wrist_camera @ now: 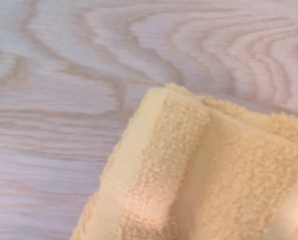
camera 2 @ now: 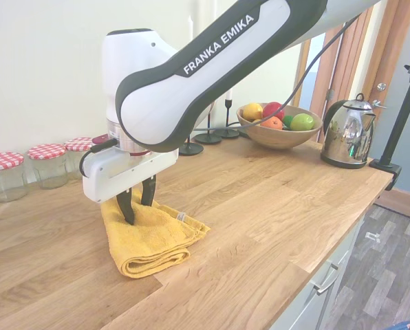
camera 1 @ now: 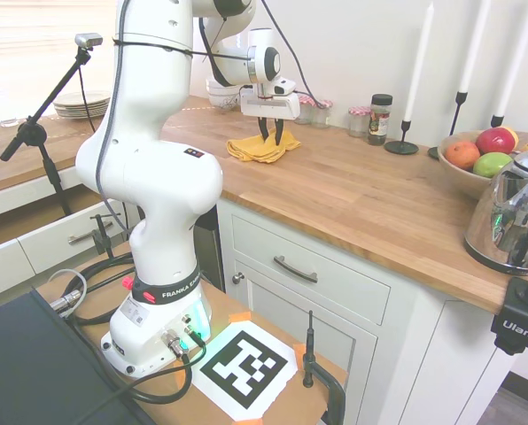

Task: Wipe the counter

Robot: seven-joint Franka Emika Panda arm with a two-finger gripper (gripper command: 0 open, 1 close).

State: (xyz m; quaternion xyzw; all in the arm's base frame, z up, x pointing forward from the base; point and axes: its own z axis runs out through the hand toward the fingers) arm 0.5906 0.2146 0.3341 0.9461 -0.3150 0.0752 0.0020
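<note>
Next, my gripper pinches the yellow cloth by that raised fold, as the cloth lies folded with a raised fold on its back half.
The counter is a long warm-brown wooden top with plank grain. On it lies a folded yellow cloth. My gripper points straight down over the cloth's back half. Its two dark fingers stand apart, open, with their tips down at the cloth's top surface. I cannot tell whether any cloth is pinched between them.
Red-lidded jars line the wall behind the cloth. Along the counter beyond them stand a spice jar, candle holders, a fruit bowl and a steel kettle. Stacked plates sit at the other end.
</note>
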